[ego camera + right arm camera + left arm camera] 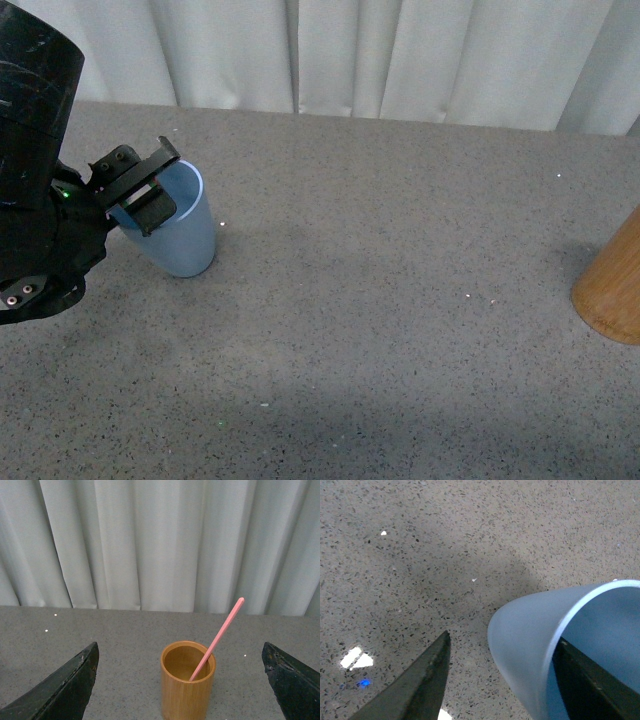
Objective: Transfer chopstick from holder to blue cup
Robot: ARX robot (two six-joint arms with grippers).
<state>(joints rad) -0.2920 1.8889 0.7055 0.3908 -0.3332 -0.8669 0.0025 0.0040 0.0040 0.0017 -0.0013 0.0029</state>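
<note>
The left gripper grabs the blue cup by its rim [182, 219] next, so the blue cup's opening [184, 184] stays free to receive the chopstick.
The blue cup [188, 238] stands at the left of the table, leaning slightly. My left gripper [158, 185] is closing on its rim. In the left wrist view the cup's wall [530, 640] lies between the fingers, one finger [590, 685] inside the cup and the other [417, 692] outside over the table. The wooden holder [612, 290] is at the right edge of the front view. In the right wrist view the holder [186, 692] stands upright with one coral chopstick [221, 630] leaning in it. My right gripper [180, 650] is open and empty, short of the holder.
The grey speckled table [380, 330] stretches between the cup and the holder. A white pleated curtain [350, 55] hangs behind the table's far edge. Small white specks lie on the surface.
</note>
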